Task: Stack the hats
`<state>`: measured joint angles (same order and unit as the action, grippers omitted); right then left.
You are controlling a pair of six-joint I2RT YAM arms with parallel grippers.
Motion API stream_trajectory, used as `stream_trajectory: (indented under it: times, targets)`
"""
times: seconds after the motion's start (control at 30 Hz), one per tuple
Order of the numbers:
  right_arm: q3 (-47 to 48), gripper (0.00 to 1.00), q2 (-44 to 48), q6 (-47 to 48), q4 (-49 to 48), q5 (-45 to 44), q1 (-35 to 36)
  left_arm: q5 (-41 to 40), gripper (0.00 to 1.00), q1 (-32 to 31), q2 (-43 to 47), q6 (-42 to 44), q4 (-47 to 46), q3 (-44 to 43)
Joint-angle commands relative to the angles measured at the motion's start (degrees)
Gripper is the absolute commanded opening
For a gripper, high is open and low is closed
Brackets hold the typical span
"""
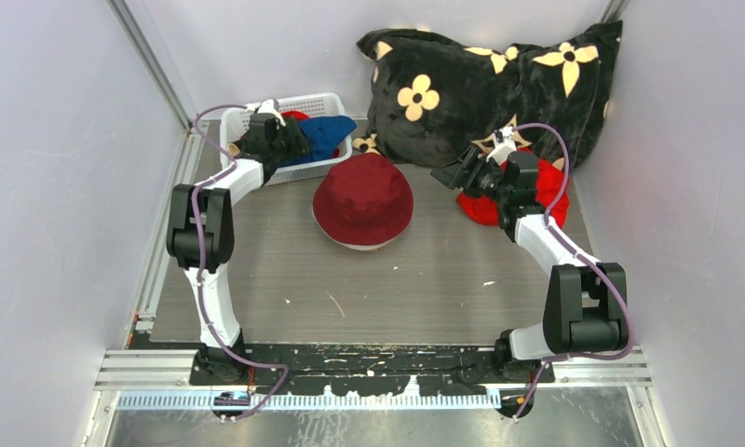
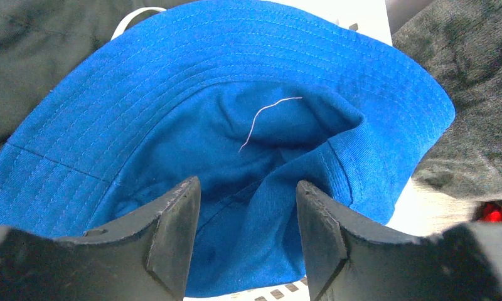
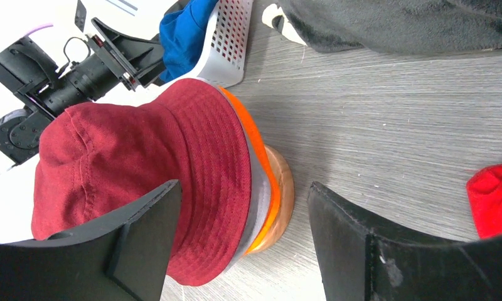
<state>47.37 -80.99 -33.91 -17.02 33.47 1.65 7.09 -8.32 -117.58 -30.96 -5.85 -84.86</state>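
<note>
My left gripper needs to take the blue hat (image 2: 173,106) by the fold of its crown (image 2: 265,209), so the blue hat's rim stays free for my right gripper to help stack the hat.
A blue hat (image 2: 173,106) lies upside down in the white basket (image 1: 248,116), with a fold of its lining between the fingers of my left gripper (image 2: 247,185), which stands open over it (image 1: 294,140). On the round wooden stand (image 3: 285,194) at the table's middle sits the dark red hat (image 1: 363,200), with a grey hat (image 3: 258,188) and an orange hat (image 3: 270,182) under it. My right gripper (image 3: 243,187) is open and empty, facing this stack from the right (image 1: 443,175). A bright red hat (image 1: 480,209) lies under the right arm.
The black cushion with cream flowers (image 1: 490,84) fills the back right corner. Dark fabric (image 2: 48,37) lies beside the blue hat in the basket. Something red (image 1: 294,116) shows in the basket behind the left gripper. Grey walls close in on both sides.
</note>
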Motion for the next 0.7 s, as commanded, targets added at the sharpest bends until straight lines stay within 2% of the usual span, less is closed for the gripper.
stream_trajectory:
  times: [0.0, 0.37, 0.67]
  targets:
    - [2.46, 0.77, -0.01, 0.58, -1.99, 0.11, 0.11, -1.47, 0.58, -0.30, 5.46, 0.58, -4.67, 2.44]
    - [2.12, 0.77, -1.00, -0.18, -3.09, 0.43, 0.15, -2.02, 0.58, -0.29, 11.37, 0.23, -5.99, 5.94]
    - [1.78, 0.77, -1.12, -0.56, -3.73, 0.41, 0.14, 1.61, 0.58, -1.02, 7.97, 0.00, -5.51, 2.85]
